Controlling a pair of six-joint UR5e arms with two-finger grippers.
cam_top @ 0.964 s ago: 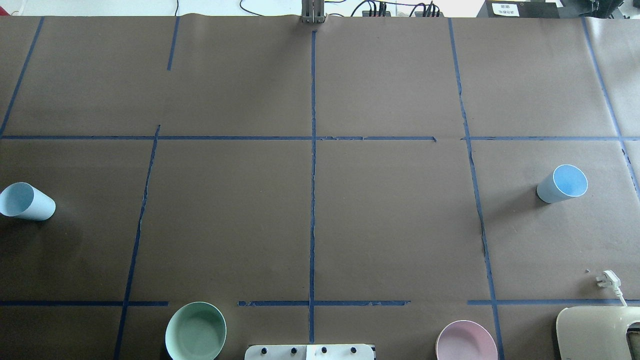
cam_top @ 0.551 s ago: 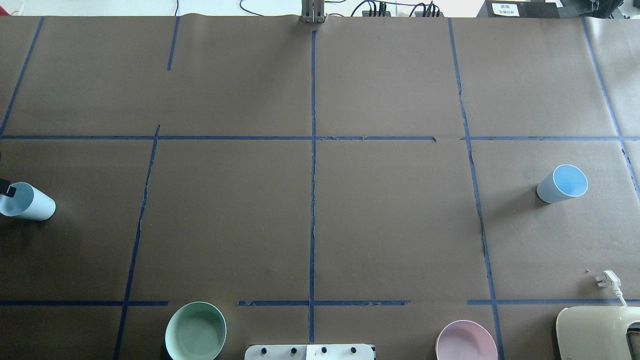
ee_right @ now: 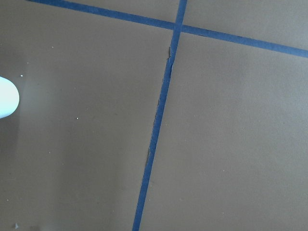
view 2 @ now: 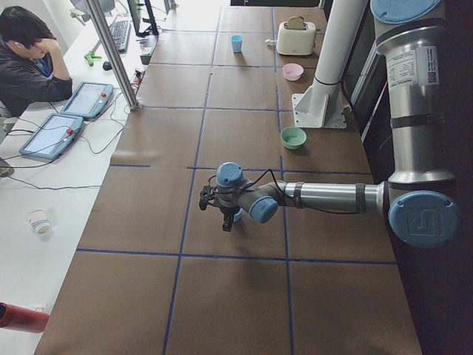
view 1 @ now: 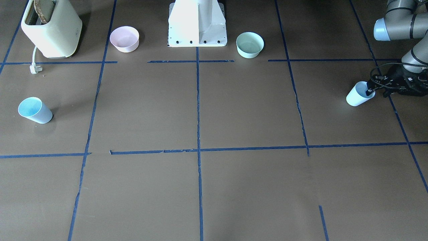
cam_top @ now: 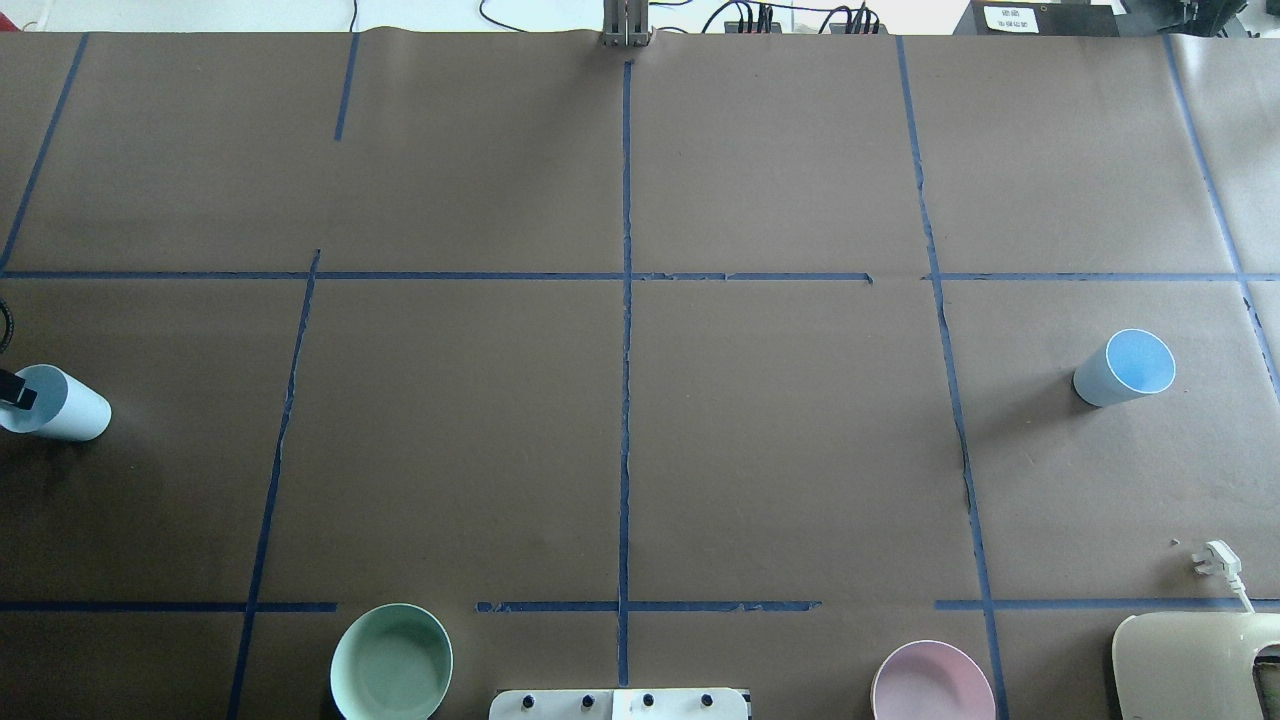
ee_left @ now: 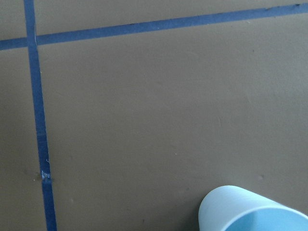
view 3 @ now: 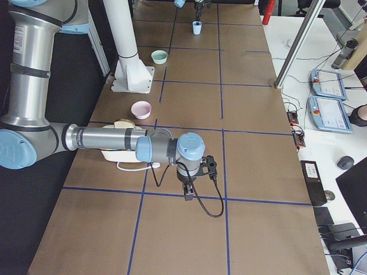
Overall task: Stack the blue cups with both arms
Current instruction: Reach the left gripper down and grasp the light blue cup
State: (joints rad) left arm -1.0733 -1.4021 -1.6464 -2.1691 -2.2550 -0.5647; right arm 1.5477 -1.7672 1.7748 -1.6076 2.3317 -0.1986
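Observation:
I should pick up this blue cup by its rim [view 1: 358,85] [ee_left: 255,209] next with my left gripper. Then I can stack the blue cups.
One pale-blue cup [view 1: 357,97] stands at the table's left end; it also shows in the overhead view [cam_top: 62,407] and in the left wrist view [ee_left: 255,211]. My left gripper [view 1: 375,92] is open over its rim, with one black finger [cam_top: 16,391] inside the cup's mouth and the other outside it. The second blue cup [cam_top: 1125,367] stands upright and alone near the right end [view 1: 34,110]. My right gripper [view 3: 188,192] shows only in the exterior right view, low over bare table. I cannot tell whether it is open or shut.
A mint-green bowl [cam_top: 391,662] and a pink bowl [cam_top: 932,683] stand near the white pedestal base [view 1: 197,23]. A cream toaster [view 1: 50,28] with a loose plug [cam_top: 1215,558] is at the near right corner. A pale rounded edge [ee_right: 7,96] shows in the right wrist view.
My left gripper has come in from the left edge, and one finger now reaches into the left cup's mouth. Both cups have stayed in place.

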